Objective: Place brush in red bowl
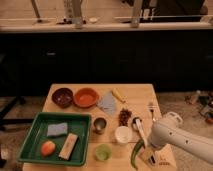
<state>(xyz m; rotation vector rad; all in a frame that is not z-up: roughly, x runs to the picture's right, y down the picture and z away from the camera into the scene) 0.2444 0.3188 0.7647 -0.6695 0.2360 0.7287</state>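
Observation:
The brush should go in the red bowl (86, 97), so my gripper should next grab it by its white handle (143, 135).
The brush (140, 131) lies on the wooden table's right side, with its dark round head toward the back and its white handle running toward the front edge. My gripper (150, 154) hangs below the white arm (176, 136), open, just over the near end of the handle and holding nothing. The curved green pepper (135, 153) lies right beside it on the left. The red bowl (86, 97) stands at the back left of the table, far from the gripper.
A dark brown bowl (62, 96) sits left of the red one. A green tray (30, 142) at the front left holds a blue sponge, an orange fruit and a tan block. A metal cup (99, 125), white cup (123, 134), green cup (103, 151), grey cloth (106, 104) and fork (151, 110) crowd the middle.

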